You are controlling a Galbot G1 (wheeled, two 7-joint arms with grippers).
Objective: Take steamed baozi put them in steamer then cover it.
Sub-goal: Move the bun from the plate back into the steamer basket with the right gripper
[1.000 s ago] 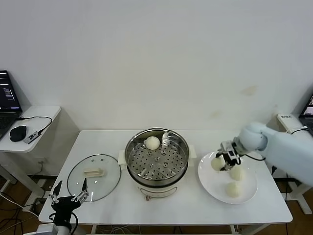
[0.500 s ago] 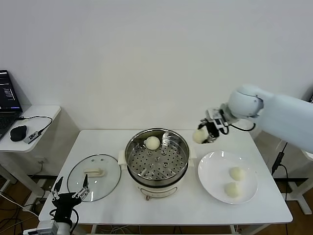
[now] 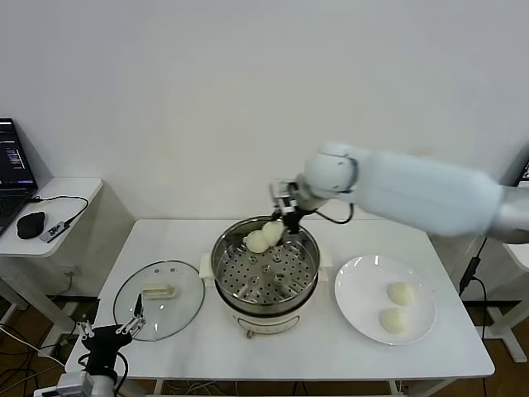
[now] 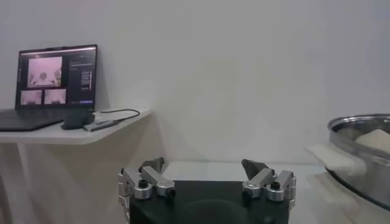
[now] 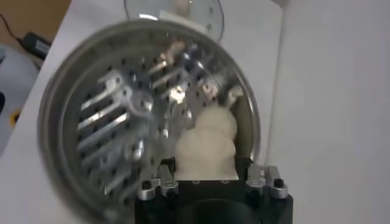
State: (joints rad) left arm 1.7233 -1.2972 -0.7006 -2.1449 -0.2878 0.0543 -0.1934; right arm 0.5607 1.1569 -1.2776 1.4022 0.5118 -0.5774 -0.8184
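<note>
The baozi (image 5: 205, 155) is above the tray, near the steamer's back rim, so it's too early for my right gripper to let go. It should keep holding the baozi and move about 9 cm across, toward the steamer's left side, and about 5 cm down to the perforated tray (image 5: 143, 115) first, then open.
My right gripper (image 3: 279, 227) is shut on a pale steamed baozi (image 3: 274, 231) and holds it over the back of the steel steamer (image 3: 248, 299). A second baozi (image 3: 255, 242) lies on the perforated tray right beside it; whether they touch I cannot tell. In the right wrist view the held baozi (image 5: 204, 157) sits between the fingers of the right gripper (image 5: 205, 165), and the other baozi (image 5: 217, 122) lies just beyond. Two more baozi (image 3: 400, 293) (image 3: 392, 320) rest on the white plate (image 3: 357, 285). My left gripper (image 3: 109, 332) waits open at the table's front left corner.
The glass lid (image 3: 159, 288) lies flat on the table left of the steamer, just beyond the left gripper (image 4: 204, 167). A side table with a laptop (image 4: 52, 79) and a mouse (image 3: 30, 223) stands at far left. The steamer's rim (image 4: 359, 122) shows in the left wrist view.
My right gripper lifted a baozi off the plate and carried it left to above the steamer's back. Two baozi are left on the plate. The left arm barely moved.
</note>
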